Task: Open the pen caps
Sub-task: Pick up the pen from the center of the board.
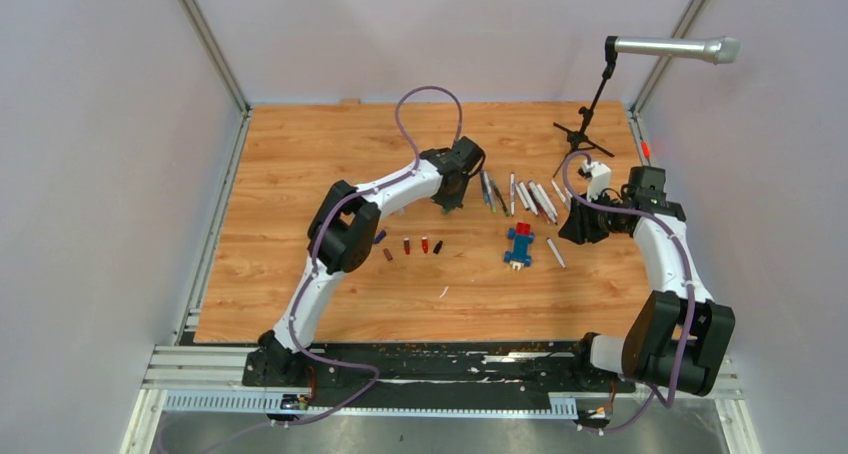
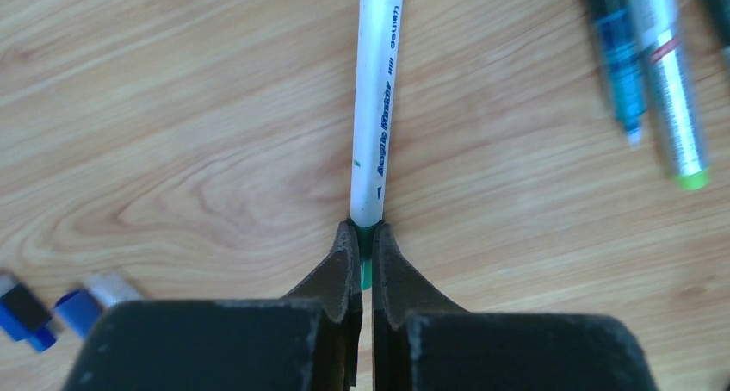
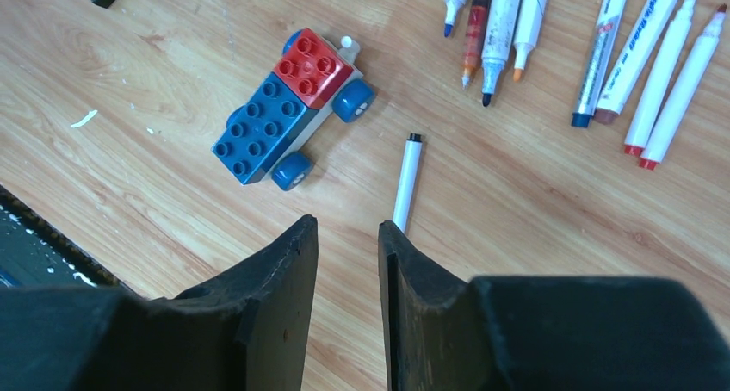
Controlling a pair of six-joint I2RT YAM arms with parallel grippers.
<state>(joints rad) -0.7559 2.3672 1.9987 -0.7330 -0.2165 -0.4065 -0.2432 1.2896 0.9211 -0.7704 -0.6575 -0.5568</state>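
Note:
The white pen should be grabbed next by its body with my right gripper, away from the green cap [image 2: 368, 255], and then my left gripper can open the pen.
My left gripper [image 1: 449, 202] is shut on the green cap [image 2: 368, 255] at the near end of a white pen [image 2: 377, 107], which is held up off the wooden table and points away from the jaws. Loose pen caps lie in a short row left of centre: brown [image 1: 388, 255], red [image 1: 407, 245], red [image 1: 425, 244] and black [image 1: 438, 246]. Two blue caps [image 2: 76, 310] show at the lower left of the left wrist view. My right gripper [image 3: 346, 227] is open and empty, hovering just short of a lone white pen with a black tip [image 3: 407, 183].
A blue-and-red block car [image 1: 518, 246] sits mid-table; it also shows in the right wrist view [image 3: 288, 107]. A row of uncapped pens [image 1: 525, 194] lies behind it. A microphone stand [image 1: 588, 129] stands at the back right.

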